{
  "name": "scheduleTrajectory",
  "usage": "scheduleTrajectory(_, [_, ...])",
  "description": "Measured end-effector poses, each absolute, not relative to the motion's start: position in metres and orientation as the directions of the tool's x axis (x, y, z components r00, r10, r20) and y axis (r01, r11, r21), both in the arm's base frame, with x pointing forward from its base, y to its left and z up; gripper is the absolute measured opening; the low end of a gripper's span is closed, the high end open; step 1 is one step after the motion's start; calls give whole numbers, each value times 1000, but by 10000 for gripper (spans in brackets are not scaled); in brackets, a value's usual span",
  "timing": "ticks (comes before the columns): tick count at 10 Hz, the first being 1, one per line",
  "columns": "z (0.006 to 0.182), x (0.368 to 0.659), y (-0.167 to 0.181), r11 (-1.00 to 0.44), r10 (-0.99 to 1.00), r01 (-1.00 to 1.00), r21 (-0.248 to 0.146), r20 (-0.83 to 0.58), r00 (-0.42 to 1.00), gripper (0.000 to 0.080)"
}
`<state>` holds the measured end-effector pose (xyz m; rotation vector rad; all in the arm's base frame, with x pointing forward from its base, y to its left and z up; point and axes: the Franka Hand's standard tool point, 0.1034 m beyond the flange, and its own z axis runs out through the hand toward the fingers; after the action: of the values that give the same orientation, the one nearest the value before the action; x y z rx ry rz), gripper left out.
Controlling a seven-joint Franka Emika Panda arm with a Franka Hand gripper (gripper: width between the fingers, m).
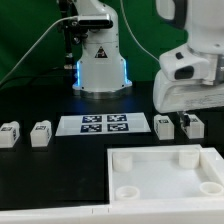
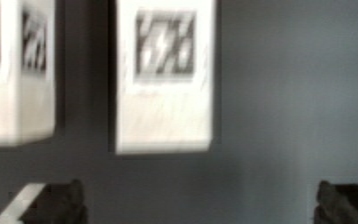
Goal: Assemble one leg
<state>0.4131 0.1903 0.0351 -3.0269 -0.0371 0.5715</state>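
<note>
My gripper should move about 4 cm across toward the white leg [image 1: 194, 128] [image 2: 165, 100] and about 3 cm down before it closes: my fingertips are short of the leg, so closing now would miss it.
Several legs, small white blocks with black-and-white tags, lie on the dark table. Two are at the exterior view's left [image 1: 10, 135] [image 1: 41, 133] and two at its right [image 1: 164, 127] [image 1: 191, 124]. My gripper [image 1: 186, 106] hangs just above the right pair. In the wrist view my gripper [image 2: 199, 205] is open and empty, with only dark table between its fingertips [image 2: 51, 203]. A blurred leg [image 2: 167, 80] lies ahead of the jaws, and a second leg [image 2: 12, 75] is cut by the picture's edge.
The marker board [image 1: 104, 125] lies flat mid-table between the leg pairs. A large white square piece with round corner sockets [image 1: 150, 163] fills the front right. The robot base [image 1: 100, 65] stands at the back, with cables around it.
</note>
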Motion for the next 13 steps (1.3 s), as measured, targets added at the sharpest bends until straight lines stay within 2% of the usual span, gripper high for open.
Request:
scheduleTrajectory(2, [37,413,192,-998,10,-27,-57,-574,819,649])
scheduleTrajectory(5, [33,404,190,-999,22,-21,-47,-769,639,649])
scheduleTrajectory(9, [29,408,191,-999,25,-22,-49,-789,614,649])
scheduleTrajectory(13, [21,388,189,-999,22,-15,-38,-813,582,649])
